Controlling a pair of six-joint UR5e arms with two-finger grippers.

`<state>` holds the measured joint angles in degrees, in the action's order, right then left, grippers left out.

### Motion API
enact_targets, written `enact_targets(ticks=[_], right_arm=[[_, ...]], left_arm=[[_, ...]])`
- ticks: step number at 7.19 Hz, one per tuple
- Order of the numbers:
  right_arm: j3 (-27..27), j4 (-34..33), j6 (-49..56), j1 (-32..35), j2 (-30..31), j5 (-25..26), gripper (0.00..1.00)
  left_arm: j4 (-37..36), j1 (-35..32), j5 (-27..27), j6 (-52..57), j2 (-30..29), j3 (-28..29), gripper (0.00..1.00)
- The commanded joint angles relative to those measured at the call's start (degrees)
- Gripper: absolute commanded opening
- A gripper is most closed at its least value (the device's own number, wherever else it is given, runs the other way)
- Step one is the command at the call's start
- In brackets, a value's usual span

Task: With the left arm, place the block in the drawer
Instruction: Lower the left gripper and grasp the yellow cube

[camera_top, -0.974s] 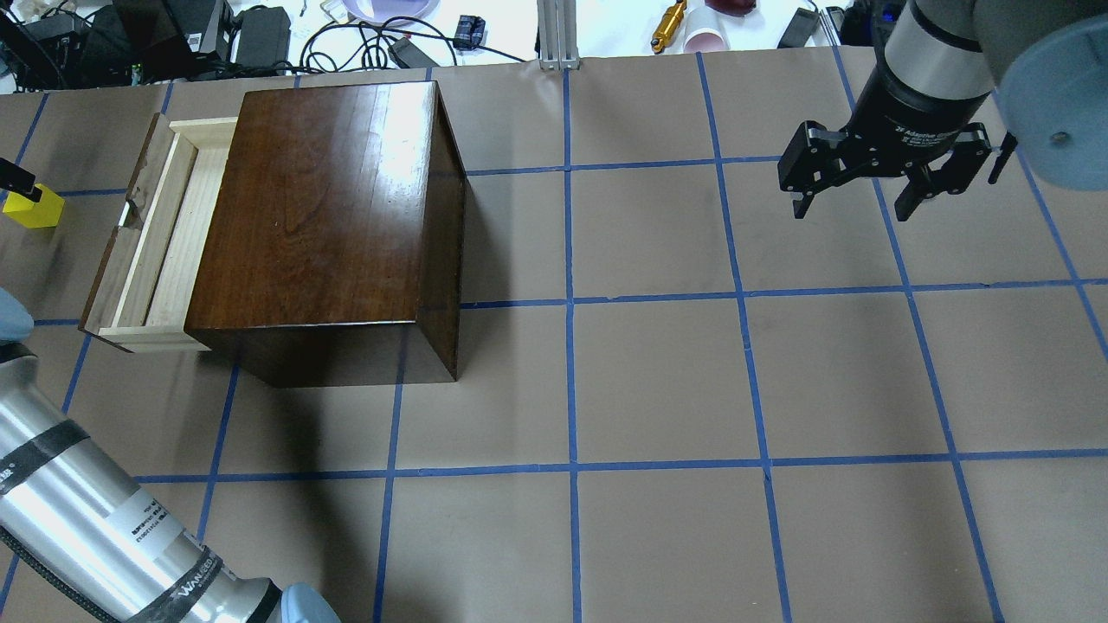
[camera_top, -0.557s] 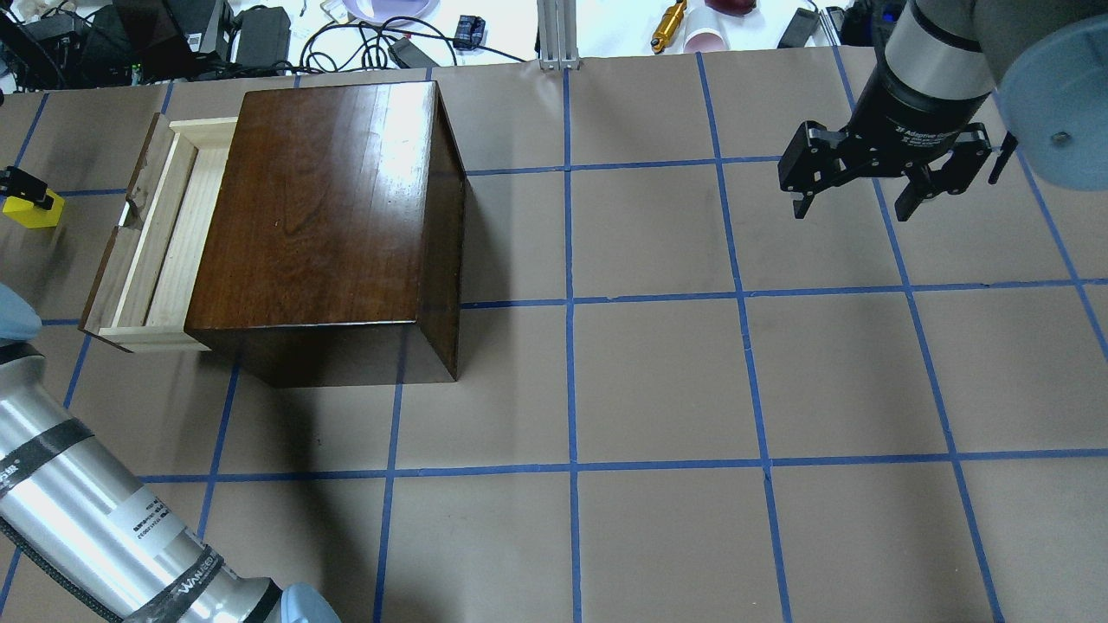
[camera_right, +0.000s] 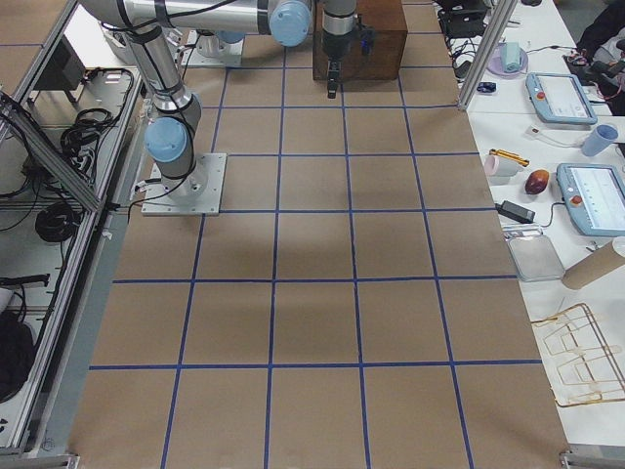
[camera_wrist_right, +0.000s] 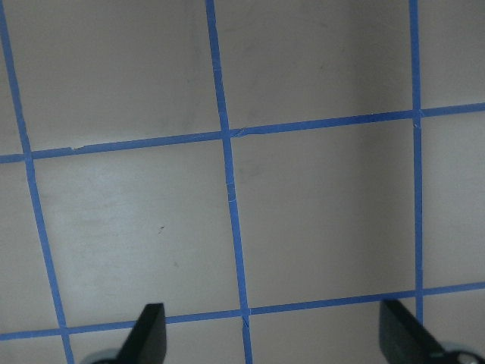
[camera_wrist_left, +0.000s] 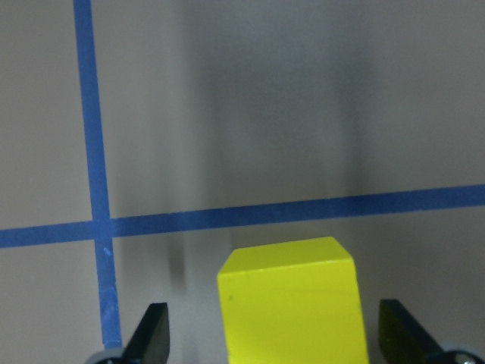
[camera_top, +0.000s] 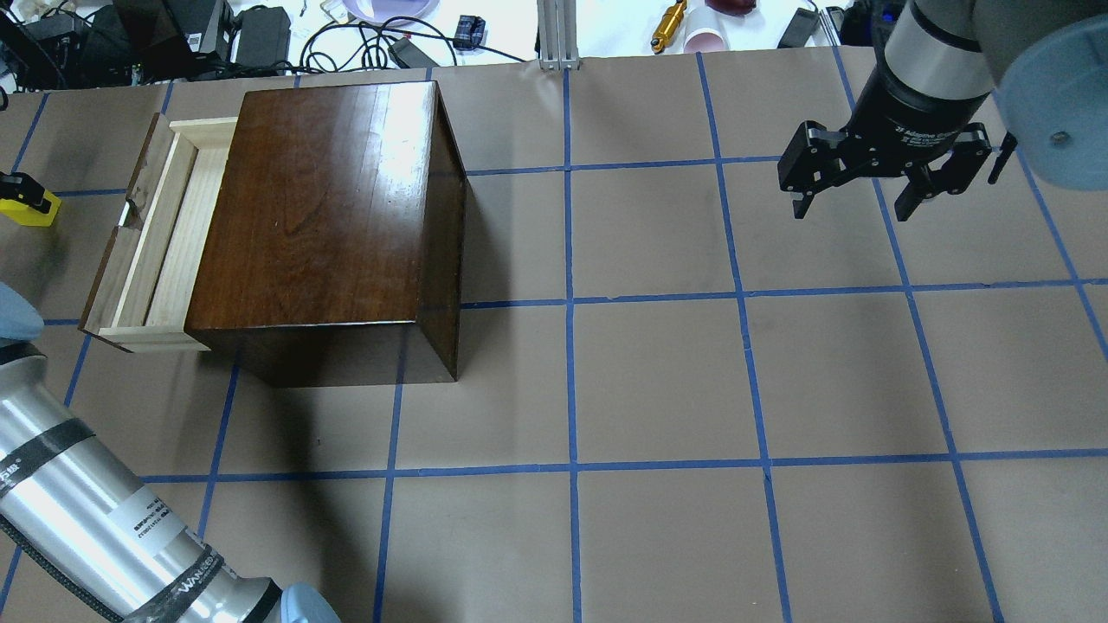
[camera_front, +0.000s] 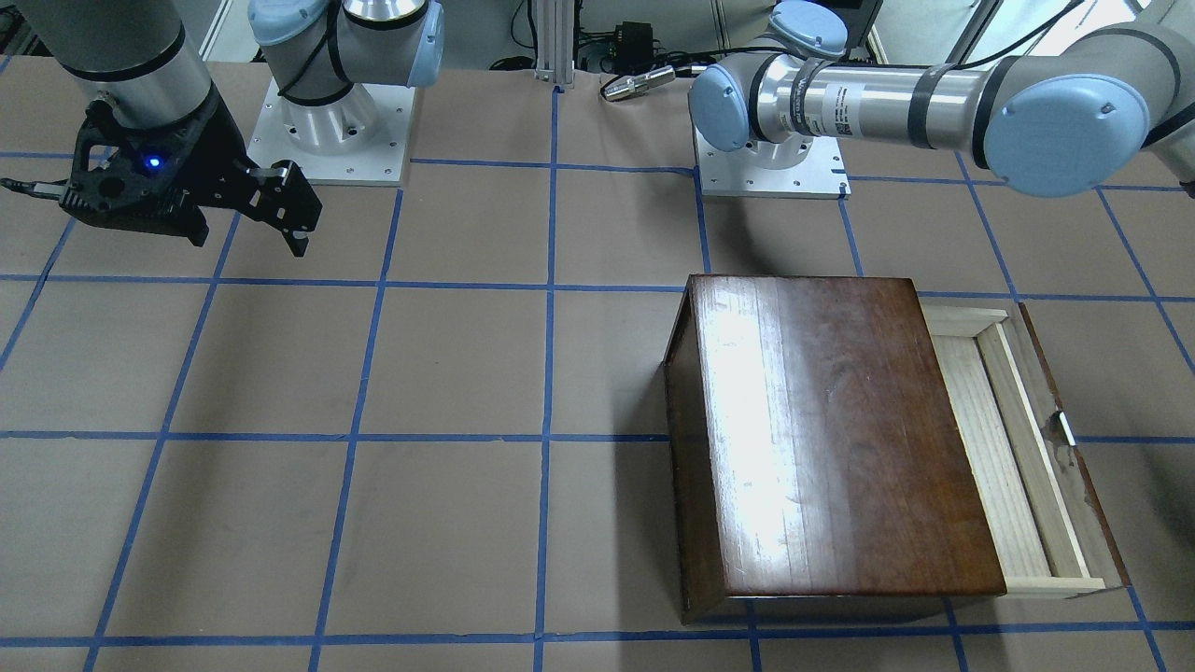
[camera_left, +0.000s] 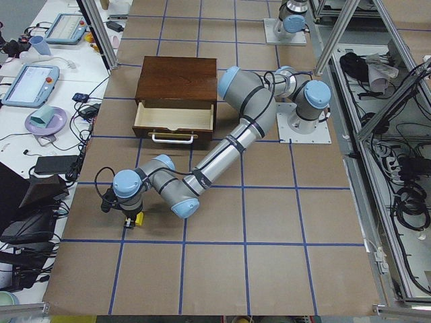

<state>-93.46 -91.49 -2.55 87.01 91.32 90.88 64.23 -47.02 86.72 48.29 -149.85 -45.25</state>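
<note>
My left gripper is going to pick up the yellow block by two opposite sides next. It should then put the block in the drawer point(camera_front: 1008, 448).
The yellow block point(camera_wrist_left: 288, 303) sits on the brown table paper between my left gripper's fingers point(camera_wrist_left: 155, 337), with a gap on each side. The left gripper point(camera_wrist_left: 276, 345) is open around it. In the overhead view the block point(camera_top: 33, 212) is at the far left edge, half covered by the left gripper point(camera_top: 16, 186), and to the left of the drawer. The drawer point(camera_top: 164, 234) is pulled open from the dark wooden box point(camera_top: 329, 208), and what shows of its pale-wood inside is bare. My right gripper point(camera_top: 853, 212) is open and empty, held above the table at the far right.
The dark box point(camera_front: 831, 439) stands on the left half of the table, with the drawer point(camera_front: 1018, 448) and its long bar handle point(camera_front: 1064, 429) facing the left end. Cables and clutter point(camera_top: 363, 35) lie beyond the far edge. Blue tape lines grid the table.
My left gripper has come down over the yellow block, which now shows less in the overhead view. The right arm has barely moved.
</note>
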Motion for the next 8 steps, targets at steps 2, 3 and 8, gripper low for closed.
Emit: enact_targets(ticks=[2, 3, 8], right_arm=[[0.0, 0.0, 0.0, 0.0, 0.0, 0.0, 1.00], [0.0, 0.0, 0.0, 0.0, 0.0, 0.0, 1.00], [-0.1, 0.0, 0.0, 0.0, 0.0, 0.0, 1.00]], left_arm=[[5.2, -0.2, -0.8, 0.5, 4.1, 0.0, 0.00], [11.0, -1.0, -0.8, 0.1, 7.9, -0.1, 0.00], [28.1, -5.7, -0.3, -5.7, 22.7, -0.9, 0.00]])
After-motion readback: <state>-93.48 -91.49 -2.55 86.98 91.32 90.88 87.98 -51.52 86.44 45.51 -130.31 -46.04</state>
